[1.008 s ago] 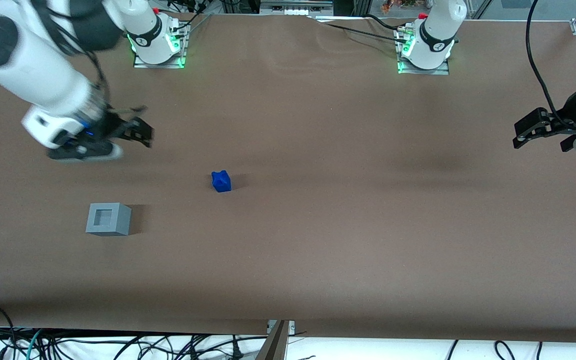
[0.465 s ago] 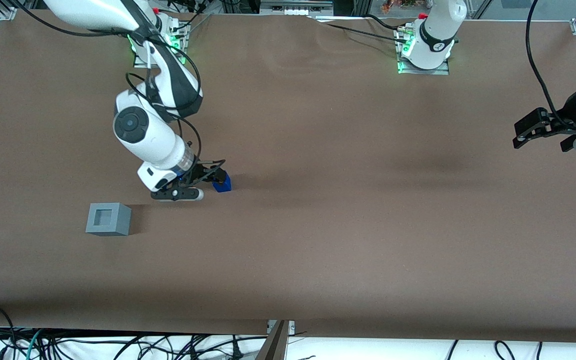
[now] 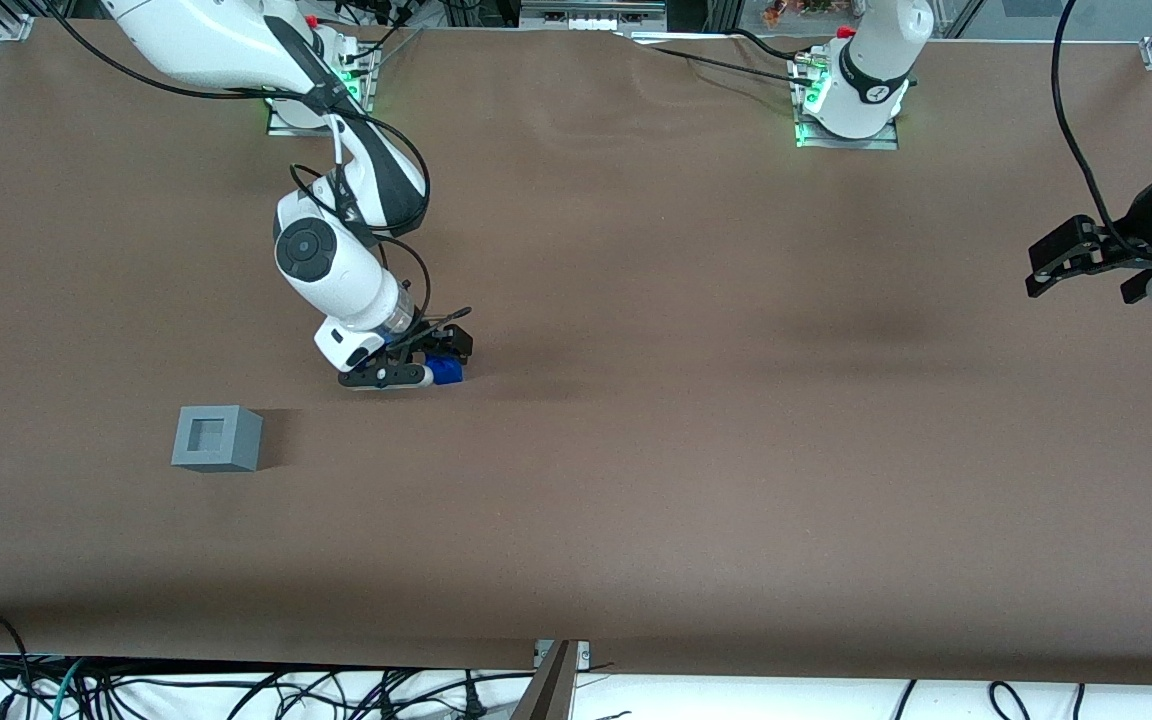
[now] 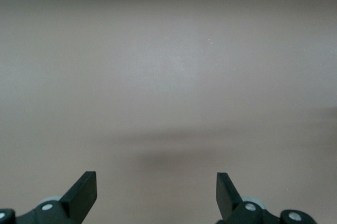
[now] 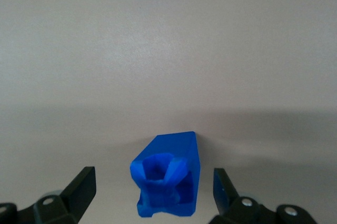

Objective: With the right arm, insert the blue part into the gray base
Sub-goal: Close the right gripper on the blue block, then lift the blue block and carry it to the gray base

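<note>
I need to grab the blue part by its notched upper end (image 5: 162,174) with my right gripper next, so that I can insert it into the gray base.
The blue part (image 3: 447,371) stands on the brown table, mostly covered by my right gripper (image 3: 439,356) in the front view. In the right wrist view the blue part (image 5: 168,179) sits between my two black fingertips (image 5: 80,187), with a gap on each side, notched top facing the camera. The right gripper (image 5: 154,190) is open and straddles the part without touching it. The gray base (image 3: 217,438) stands on the table nearer the front camera than the gripper, toward the working arm's end, its square recess facing up.
Both arm bases (image 3: 314,95) are bolted at the table edge farthest from the front camera. The parked arm's gripper (image 3: 1086,255) hangs at its own end of the table. Cables lie below the table's front edge (image 3: 556,660).
The right arm swung from the working arm's end of the table over to the blue part and came down; its open fingers now stand on either side of the part.
</note>
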